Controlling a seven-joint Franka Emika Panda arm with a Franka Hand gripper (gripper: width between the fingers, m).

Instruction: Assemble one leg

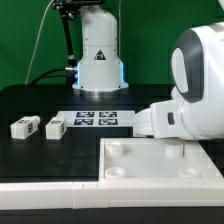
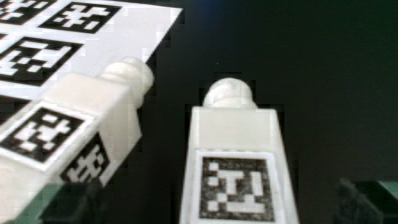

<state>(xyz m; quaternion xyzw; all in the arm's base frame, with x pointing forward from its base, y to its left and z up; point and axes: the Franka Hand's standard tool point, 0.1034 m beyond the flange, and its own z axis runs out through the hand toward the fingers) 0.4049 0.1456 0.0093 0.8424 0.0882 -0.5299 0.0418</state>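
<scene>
My dark fingers are on either side of the white leg. I need to close my gripper on it now, as closing now would hold the leg.
In the wrist view two white legs with black-and-white tags lie side by side on the black table, each with a rounded peg at its end. One leg (image 2: 233, 160) lies between my fingers. The other leg (image 2: 80, 125) is beside it. My gripper (image 2: 214, 208) is open, and its dark fingertips (image 2: 368, 200) stand apart on either side of the leg, with a gap to it. In the exterior view the gripper is hidden behind the arm's white housing (image 1: 190, 95). Two more legs (image 1: 24, 127) (image 1: 55, 127) lie at the exterior view's left.
The marker board (image 1: 97, 120) lies on the table behind the legs and also shows in the wrist view (image 2: 71, 35). The large white square tray-like piece (image 1: 150, 165) with corner sockets lies in front. The robot base (image 1: 98, 55) stands at the back.
</scene>
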